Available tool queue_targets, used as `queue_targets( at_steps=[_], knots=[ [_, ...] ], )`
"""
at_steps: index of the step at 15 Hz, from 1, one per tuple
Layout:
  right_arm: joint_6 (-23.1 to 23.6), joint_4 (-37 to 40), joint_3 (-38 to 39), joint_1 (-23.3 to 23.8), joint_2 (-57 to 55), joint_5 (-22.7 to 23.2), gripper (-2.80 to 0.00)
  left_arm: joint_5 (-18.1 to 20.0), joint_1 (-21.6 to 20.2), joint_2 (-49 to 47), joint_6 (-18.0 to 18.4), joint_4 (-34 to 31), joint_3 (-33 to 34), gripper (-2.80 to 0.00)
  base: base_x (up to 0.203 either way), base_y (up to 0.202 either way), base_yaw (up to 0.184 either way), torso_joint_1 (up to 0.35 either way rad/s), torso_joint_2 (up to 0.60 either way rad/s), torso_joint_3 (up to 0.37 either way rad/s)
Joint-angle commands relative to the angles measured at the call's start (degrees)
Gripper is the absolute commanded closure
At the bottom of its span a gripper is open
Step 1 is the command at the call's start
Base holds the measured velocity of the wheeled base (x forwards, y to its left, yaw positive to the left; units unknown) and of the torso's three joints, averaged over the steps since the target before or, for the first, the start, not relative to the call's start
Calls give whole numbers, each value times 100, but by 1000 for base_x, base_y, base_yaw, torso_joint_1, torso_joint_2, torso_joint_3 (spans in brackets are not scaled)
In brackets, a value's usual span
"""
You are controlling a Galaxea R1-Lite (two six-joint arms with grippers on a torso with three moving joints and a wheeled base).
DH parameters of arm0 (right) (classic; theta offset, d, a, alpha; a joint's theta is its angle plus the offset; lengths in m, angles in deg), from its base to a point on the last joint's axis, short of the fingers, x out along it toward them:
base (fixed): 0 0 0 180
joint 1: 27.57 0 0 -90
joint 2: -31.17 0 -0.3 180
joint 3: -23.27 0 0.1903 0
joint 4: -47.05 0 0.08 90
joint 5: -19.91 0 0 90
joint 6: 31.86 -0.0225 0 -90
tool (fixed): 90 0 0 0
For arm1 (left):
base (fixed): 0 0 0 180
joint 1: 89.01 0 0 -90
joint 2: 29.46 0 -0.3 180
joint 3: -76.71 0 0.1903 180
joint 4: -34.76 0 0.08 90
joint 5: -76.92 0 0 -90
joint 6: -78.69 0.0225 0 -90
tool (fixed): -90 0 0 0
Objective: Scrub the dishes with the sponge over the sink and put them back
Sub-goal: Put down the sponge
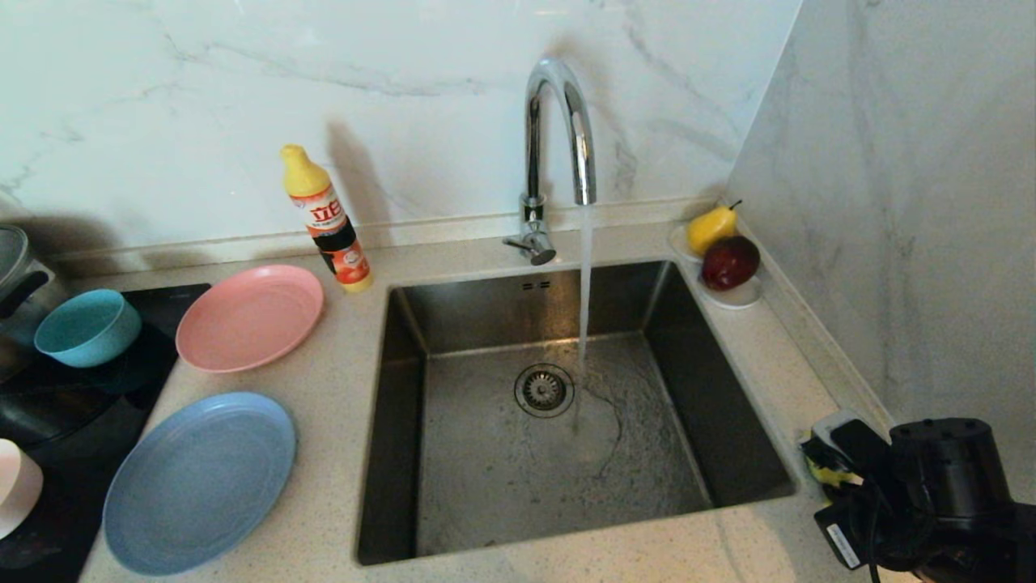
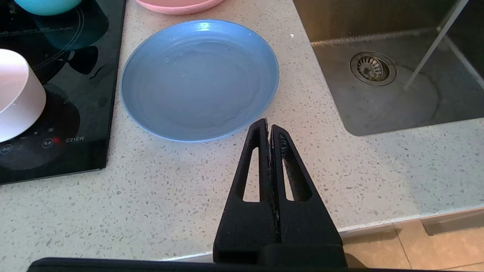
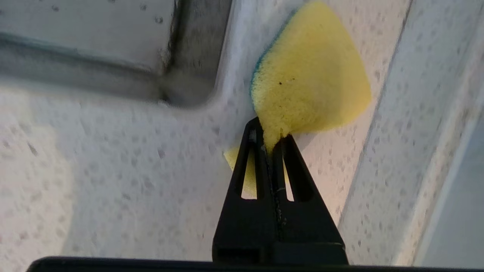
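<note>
My right gripper should open now, because the yellow sponge (image 1: 825, 474) (image 3: 310, 87) sits low with both of its ends over the counter beside the sink's corner.
My right gripper (image 3: 269, 132) is shut across the middle of the yellow sponge (image 3: 310, 87), just above the counter at the sink's front right corner. In the head view only a bit of the sponge (image 1: 825, 474) shows beside the right arm (image 1: 931, 486). Water runs from the tap (image 1: 558, 121) into the steel sink (image 1: 486, 470). Left of the sink lie the salmon-pink plate (image 1: 249, 317) and the grey-blue plate (image 1: 200, 482). The teal bowl (image 1: 87, 326) and pale pink bowl (image 1: 16, 486) stand on the hob. My left gripper (image 2: 269, 124) is shut and empty near the blue plate (image 2: 200, 79).
A detergent bottle (image 1: 328, 219) stands behind the pink plate. A white saucer (image 1: 740, 300) with a pear and an apple sits at the sink's back right corner. A steel pot (image 1: 16, 275) and the black hob (image 1: 81, 405) are at the far left. A marble wall closes the right side.
</note>
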Motion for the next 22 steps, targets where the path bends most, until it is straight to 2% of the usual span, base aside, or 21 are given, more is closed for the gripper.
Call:
queue_targets(
  at_steps=[1, 2, 3, 14, 18, 19, 20, 22],
  knots=[
    [-4, -24, 119, -1, 84, -17, 0, 2, 4, -10, 1, 0, 0, 0, 0, 0, 0, 0, 0, 0],
    [-4, -30, 131, 0, 92, -17, 0, 2, 4, -10, 1, 0, 0, 0, 0, 0, 0, 0, 0, 0],
    [-5, -30, 106, 0, 84, -17, -280, 2, -4, -10, 1, 0, 0, 0, 0, 0, 0, 0, 0, 0],
    [-13, -74, 18, -16, 166, 3, -280, 2, -1, -10, 1, 0, 0, 0, 0, 0, 0, 0, 0, 0],
    [-54, -321, 83, -175, 639, 30, -280, 2, -4, -10, 1, 0, 0, 0, 0, 0, 0, 0, 0, 0],
    [-20, -322, 89, -263, 826, 22, -237, 2, -3, -10, 1, 0, 0, 0, 0, 0, 0, 0, 0, 0],
    [4, -318, 86, -327, 1002, 17, 0, 2, -2, -10, 1, 0, 0, 0, 0, 0, 0, 0, 0, 0],
    [19, -316, 84, -523, 1445, 38, 0, 2, -4, -10, 1, 0, 0, 0, 0, 0, 0, 0, 0, 0]
  ],
)
